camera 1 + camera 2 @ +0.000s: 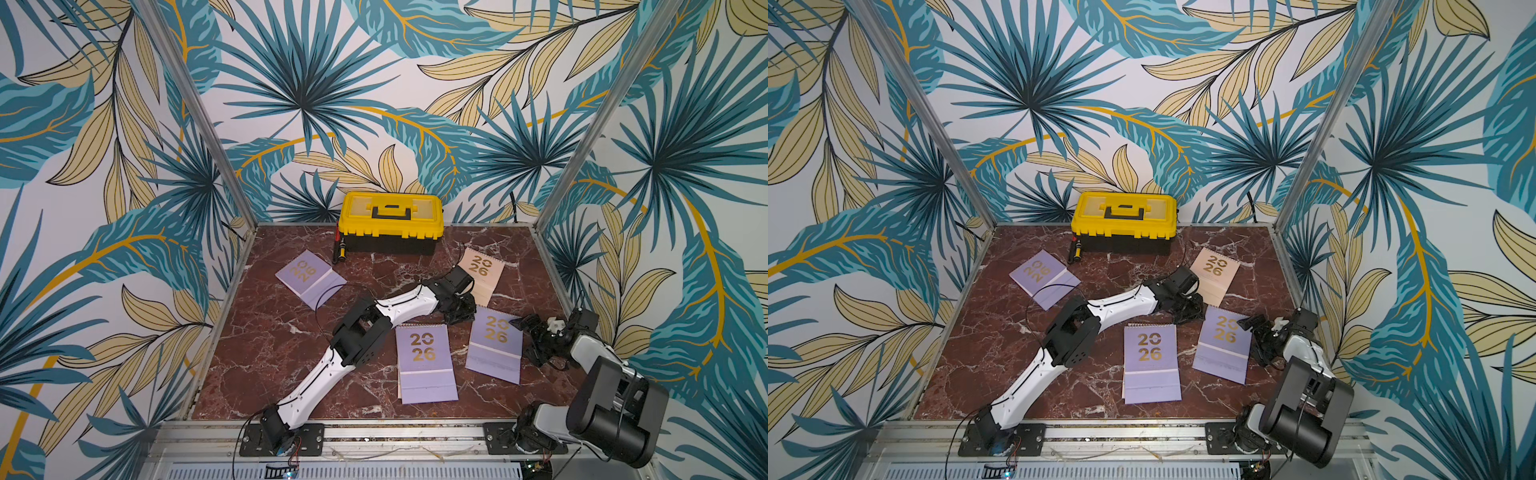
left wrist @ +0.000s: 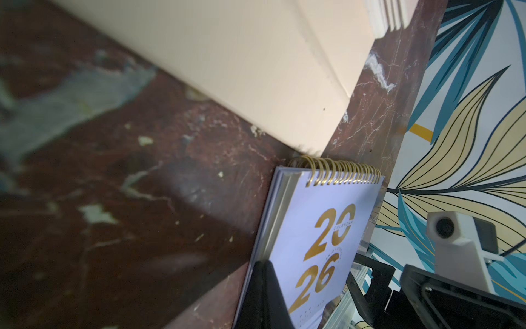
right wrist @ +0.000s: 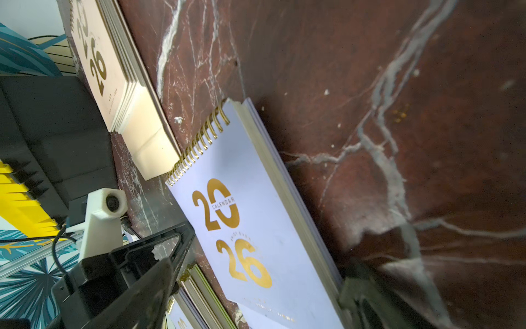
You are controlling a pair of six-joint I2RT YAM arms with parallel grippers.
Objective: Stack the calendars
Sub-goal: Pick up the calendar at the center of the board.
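The lilac calendar needs to be stacked flat on top, so the robot's right gripper next needs to grab the calendar's long edge farthest from the pile, cover to back.
Several flat calendars with gold "2026" lie on the marble table [image 1: 270, 353]. One lilac calendar [image 1: 309, 278] is at the far left and a peach one [image 1: 482, 272] at the back right. A lilac-topped pile [image 1: 424, 361] sits in front, with a green edge [image 3: 210, 296] showing in it. Another lilac calendar [image 1: 494, 345] [image 2: 321, 228] [image 3: 256, 228] lies at the right. My left gripper [image 1: 457, 313] [image 2: 264, 296] is shut, its tips at that calendar's spiral-end corner. My right gripper [image 1: 525, 328] [image 3: 256, 299] is open and straddles the same calendar from its right side.
A yellow-and-black toolbox [image 1: 390, 220] stands at the back edge, with a small dark tool [image 1: 340, 251] beside its left end. Patterned walls and metal posts close in the table on three sides. The left arm stretches diagonally across the middle.
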